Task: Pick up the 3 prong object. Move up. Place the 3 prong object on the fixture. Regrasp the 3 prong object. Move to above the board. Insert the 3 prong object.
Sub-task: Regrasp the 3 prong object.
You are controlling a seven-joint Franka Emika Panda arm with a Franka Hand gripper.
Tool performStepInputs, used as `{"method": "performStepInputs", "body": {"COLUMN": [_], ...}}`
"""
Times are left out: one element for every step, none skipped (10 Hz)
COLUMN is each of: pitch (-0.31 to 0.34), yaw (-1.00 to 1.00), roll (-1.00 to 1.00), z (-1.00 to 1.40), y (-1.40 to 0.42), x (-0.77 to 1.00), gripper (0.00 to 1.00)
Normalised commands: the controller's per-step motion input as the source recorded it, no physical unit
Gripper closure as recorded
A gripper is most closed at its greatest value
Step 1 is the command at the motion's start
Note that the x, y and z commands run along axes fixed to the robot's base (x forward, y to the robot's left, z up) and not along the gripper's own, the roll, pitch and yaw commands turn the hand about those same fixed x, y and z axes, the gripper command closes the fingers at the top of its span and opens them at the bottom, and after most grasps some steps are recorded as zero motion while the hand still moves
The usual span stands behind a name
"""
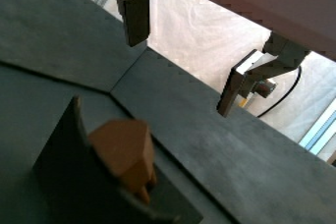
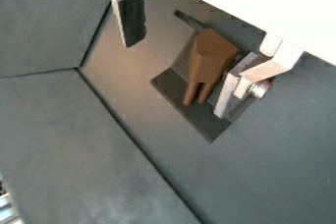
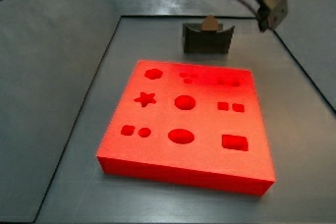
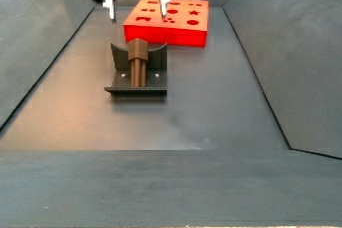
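Next, my gripper reaches the 3 prong object and takes hold of its block body, which leaves its prongs free to enter the board point(image 3: 184, 120).
The 3 prong object point(image 4: 139, 60) is a small brown block standing in the notch of the dark fixture point(image 4: 138, 84). It also shows in both wrist views point(image 1: 125, 149) point(image 2: 206, 63), prongs down towards the fixture base point(image 2: 178, 98), and in a side view point(image 3: 209, 24). My gripper point(image 4: 136, 7) is open and empty. It hovers above and slightly beyond the fixture, apart from the object point(image 1: 184, 56) point(image 2: 182, 56). The red board point(image 3: 184, 120) lies flat beside the fixture point(image 3: 207, 39) and also shows behind the gripper point(image 4: 170, 22).
Sloped dark walls point(image 4: 54, 62) enclose the grey floor point(image 4: 201, 112) on both sides. The board's cut-outs include a star point(image 3: 145, 98), circles and squares.
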Motion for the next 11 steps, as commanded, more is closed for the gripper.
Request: {"method": "performStepInputs", "body": {"pitch": [-0.118, -0.094, -0.063, -0.040, -0.017, 0.001, 0.015, 0.017, 0.022, 0.029, 0.025], "yaw": [-0.02, -0.04, -0.05, -0.05, -0.05, -0.03, -0.02, 0.00, 0.02, 0.02, 0.03], "roll": [0.06, 0.06, 0.06, 0.06, 0.06, 0.06, 0.06, 0.06, 0.06, 0.05, 0.05], "z": [-1.00, -1.00, -1.00, -0.95, -0.80, -0.66, -0.52, -0.35, -0.23, -0.18, -0.17], "y": [0.05, 0.04, 0.04, 0.03, 0.02, 0.01, 0.01, 0.00, 0.00, -0.01, -0.01], "x": [0.08, 0.09, 0.09, 0.10, 0.09, 0.08, 0.08, 0.08, 0.07, 0.02, 0.01], "gripper": [0.00, 0.00, 0.00, 0.00, 0.00, 0.00, 0.00, 0.00, 0.00, 0.00, 0.00]}}
